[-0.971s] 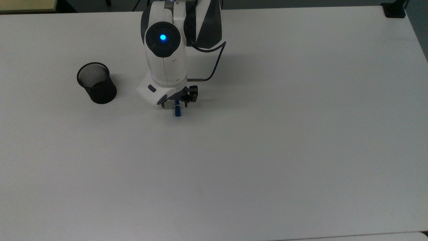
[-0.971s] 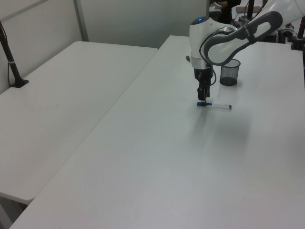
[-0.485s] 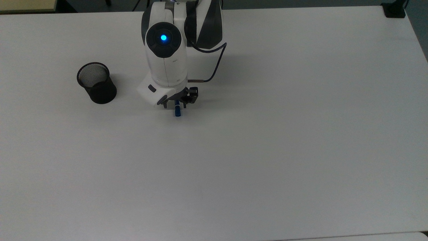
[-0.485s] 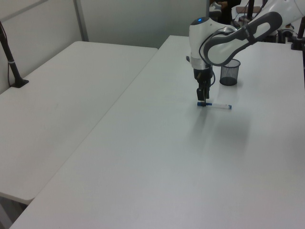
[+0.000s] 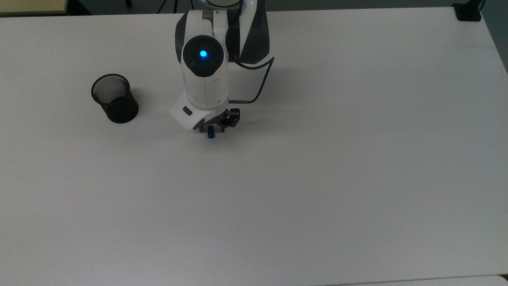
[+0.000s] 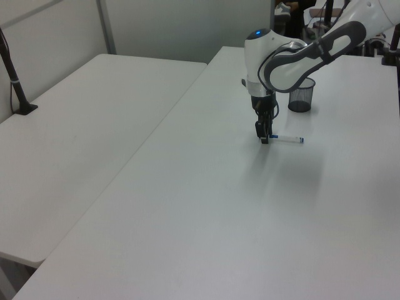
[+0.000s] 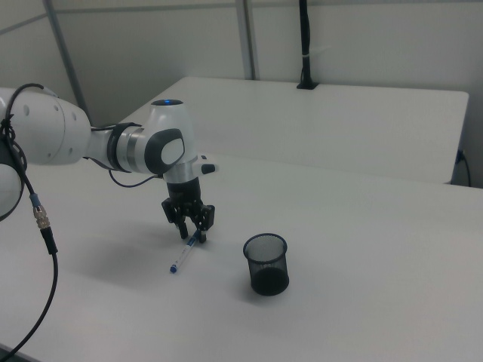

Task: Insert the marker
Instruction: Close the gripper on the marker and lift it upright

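The marker should go into the black mesh cup (image 6: 300, 97), so my gripper will grab it next by its blue cap end (image 6: 274, 136).
The marker (image 7: 185, 254), white-barrelled with blue ends, lies flat on the white table (image 5: 317, 178). My gripper (image 7: 192, 235) points straight down over its cap end, open, with one finger on each side of the barrel close to the tabletop. In the top view the blue cap (image 5: 210, 134) pokes out below the gripper (image 5: 212, 128), and the arm hides the barrel. In the left view the marker (image 6: 289, 139) stretches to the right of the gripper (image 6: 264, 138). The black mesh cup (image 5: 114, 98) stands upright and empty at the top view's left of the gripper.
A second white table (image 6: 81, 131) adjoins on the left view's left, with a black clamp post (image 6: 15, 78) on it. A dark cable (image 5: 260, 81) loops beside the wrist. A black clamp (image 5: 468, 11) sits at the table's far right corner.
The gripper has come down over the marker's cap end, shifting slightly towards the top view's right and lower edge. The marker and cup have not moved.
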{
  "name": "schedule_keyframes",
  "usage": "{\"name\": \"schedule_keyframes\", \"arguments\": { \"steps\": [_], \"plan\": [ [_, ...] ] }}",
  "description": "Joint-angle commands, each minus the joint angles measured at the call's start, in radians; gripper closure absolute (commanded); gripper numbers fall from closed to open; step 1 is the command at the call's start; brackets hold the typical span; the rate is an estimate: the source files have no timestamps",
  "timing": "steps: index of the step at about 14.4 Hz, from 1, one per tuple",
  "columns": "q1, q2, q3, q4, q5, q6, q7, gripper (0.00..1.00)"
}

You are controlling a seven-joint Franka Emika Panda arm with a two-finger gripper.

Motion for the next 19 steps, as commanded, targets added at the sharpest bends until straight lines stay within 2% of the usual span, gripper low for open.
{"name": "schedule_keyframes", "arguments": {
  "steps": [1,8,12,17,19],
  "plan": [
    [0.012,0.019,-0.006,0.015,-0.024,0.018,0.028,0.51],
    [0.012,0.019,-0.006,0.019,-0.024,0.018,0.030,0.88],
    [0.012,0.016,-0.006,0.019,-0.024,0.015,0.028,0.95],
    [0.001,-0.031,-0.020,0.047,-0.021,-0.017,0.025,0.96],
    [-0.028,-0.059,-0.018,0.070,-0.015,-0.076,0.018,0.97]
  ]
}}
